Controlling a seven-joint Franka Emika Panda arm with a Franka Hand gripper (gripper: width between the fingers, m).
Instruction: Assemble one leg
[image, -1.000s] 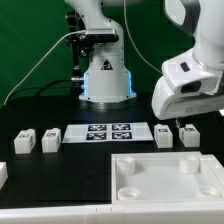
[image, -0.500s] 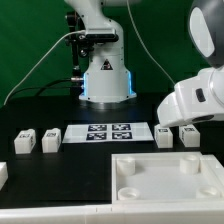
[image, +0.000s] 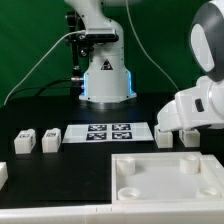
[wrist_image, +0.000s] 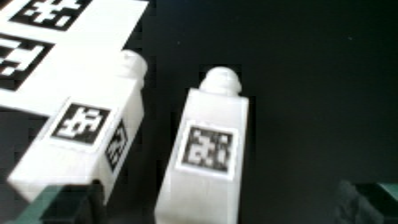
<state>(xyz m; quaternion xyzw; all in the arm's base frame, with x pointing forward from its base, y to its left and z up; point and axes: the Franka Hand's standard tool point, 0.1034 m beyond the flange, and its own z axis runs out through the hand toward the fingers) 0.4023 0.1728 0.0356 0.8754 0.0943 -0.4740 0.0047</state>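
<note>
I will next grab the nearer leg by its tagged body (image: 189, 138) (wrist_image: 203, 172), so its rounded end stays free to go into the tray-like piece's socket.
Four small white legs with black-and-white tags lie on the black table. In the exterior view two lie at the left (image: 25, 140) (image: 50, 140) and two at the right (image: 165, 138) (image: 189, 137). My gripper (image: 187, 125) hangs low over the right pair, and its fingertips are hidden behind the white hand. In the wrist view the two right legs lie side by side (wrist_image: 80, 130) (wrist_image: 214, 140). My gripper (wrist_image: 217, 205) is open and empty. Its dark fingers (wrist_image: 63, 205) stand wide apart on either side of the nearer leg, without touching it.
The marker board (image: 105, 132) lies between the leg pairs and shows in the wrist view (wrist_image: 54, 30). The large white tray-like piece with round sockets (image: 165, 178) lies at the front. A small white piece (image: 3, 172) sits at the exterior view's left edge. The robot base (image: 105, 75) stands behind.
The arm has swung down and toward the exterior view's right, bringing the gripper lower over the two right legs. The legs have not moved.
</note>
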